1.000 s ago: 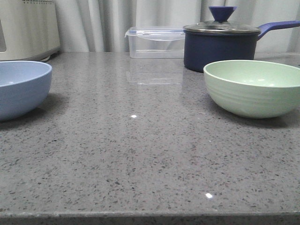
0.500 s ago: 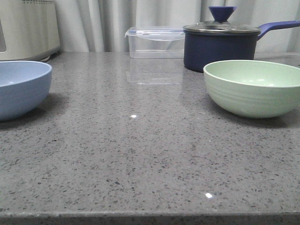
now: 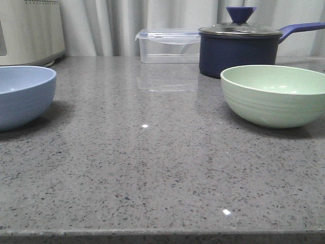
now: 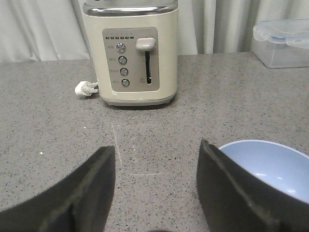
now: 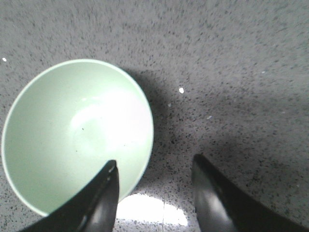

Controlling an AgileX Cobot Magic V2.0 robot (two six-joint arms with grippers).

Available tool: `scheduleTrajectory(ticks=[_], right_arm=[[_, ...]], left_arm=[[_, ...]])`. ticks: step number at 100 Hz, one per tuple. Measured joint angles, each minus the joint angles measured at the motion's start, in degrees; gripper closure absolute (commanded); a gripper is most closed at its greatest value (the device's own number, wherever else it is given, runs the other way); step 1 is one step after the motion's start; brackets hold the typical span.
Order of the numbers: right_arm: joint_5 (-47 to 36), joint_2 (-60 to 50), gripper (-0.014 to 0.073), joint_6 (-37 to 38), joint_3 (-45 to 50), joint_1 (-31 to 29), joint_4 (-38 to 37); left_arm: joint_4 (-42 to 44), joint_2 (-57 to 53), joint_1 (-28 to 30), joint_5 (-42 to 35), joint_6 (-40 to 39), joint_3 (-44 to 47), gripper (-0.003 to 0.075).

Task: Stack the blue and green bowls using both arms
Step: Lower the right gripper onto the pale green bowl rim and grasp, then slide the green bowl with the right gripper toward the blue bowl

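My right gripper grabs the green bowl by its thin rim [image 3: 321,74] next, since the bowl's round body is wider than the open fingers.
The blue bowl [image 3: 23,95] sits upright at the left edge of the front view; the green bowl [image 3: 274,94] sits upright on the right. Neither arm shows in the front view. In the left wrist view my left gripper [image 4: 157,154] is open above bare counter, with the blue bowl [image 4: 270,164] just beside one finger. In the right wrist view my right gripper [image 5: 154,166] is open high above the counter. One finger [image 5: 104,193] overlaps the green bowl [image 5: 72,135] from above, and the bowl's rim runs between the two fingers. Both bowls are empty.
A dark navy lidded saucepan [image 3: 238,48] and a clear plastic container [image 3: 168,46] stand behind the green bowl. A cream toaster [image 4: 130,53] with a white plug [image 4: 86,88] stands at the back left. The grey speckled counter's front edge [image 3: 162,235] is near.
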Motion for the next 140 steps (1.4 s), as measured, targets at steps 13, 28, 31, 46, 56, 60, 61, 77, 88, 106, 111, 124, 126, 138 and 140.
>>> scheduleTrajectory(ticks=[13, 28, 31, 46, 56, 60, 61, 77, 88, 106, 111, 124, 126, 138, 140], right_arm=[[2.62, 7.41, 0.0225, -0.09, -4.17, 1.46, 0.0], [3.4, 14.06, 0.0225, -0.13, -6.92, 2.62, 0.03], [3.4, 15.1, 0.0225, -0.22, -7.35, 2.65, 0.03], [3.52, 19.5, 0.0225, -0.45, -7.75, 2.65, 0.03], [3.52, 20.9, 0.0225, -0.39, -7.75, 2.65, 0.03], [3.52, 21.13, 0.0225, -0.39, -7.75, 2.65, 0.03], [3.52, 21.14, 0.0226, -0.39, -7.75, 2.65, 0.03], [3.42, 21.22, 0.0393, -0.39, -7.75, 2.65, 0.03], [3.42, 21.22, 0.0559, -0.39, -7.75, 2.65, 0.03], [3.31, 21.26, 0.0669, -0.48, -7.75, 2.65, 0.03], [3.31, 21.26, 0.0671, -0.48, -7.75, 2.65, 0.03], [3.53, 21.39, 0.0671, -0.48, -8.1, 2.65, 0.03], [3.66, 21.39, 0.0671, -0.48, -8.28, 2.76, 0.03], [4.28, 21.48, 0.0671, -0.48, -10.39, 4.3, -0.09], [4.27, 21.48, 0.0671, -0.48, -10.82, 4.69, -0.09]], left_arm=[[0.0, 0.0, 0.0, 0.0, 0.0, 0.0, 0.0335], [0.0, 0.0, 0.0, 0.0, 0.0, 0.0, 0.0335], [0.0, 0.0, 0.0, -0.04, 0.0, 0.0, 0.0335], [0.0, 0.0, 0.0, -0.04, 0.0, 0.0, 0.0335], [0.0, 0.0, 0.0, -0.04, 0.0, 0.0, 0.0335], [0.0, 0.0, 0.0, -0.04, 0.0, 0.0, 0.0335], [0.0, 0.0, 0.0, -0.04, 0.0, 0.0, 0.0335], [0.0, 0.0, 0.0, -0.04, 0.0, 0.0, 0.0335], [0.0, 0.0, 0.0, -0.04, 0.0, 0.0, 0.0335], [0.0, 0.0, 0.0, -0.14, 0.0, 0.0, 0.0335], [0.0, 0.0, 0.0, -0.14, 0.0, 0.0, 0.0335], [0.0, 0.0, 0.0, -0.14, 0.0, 0.0, 0.0335], [0.0, 0.0, 0.0, -0.14, 0.0, 0.0, 0.0335], [0.0, 0.0, 0.0, -0.14, 0.0, 0.0, 0.0335], [0.0, 0.0, 0.0, -0.14, 0.0, 0.0, 0.0335]])
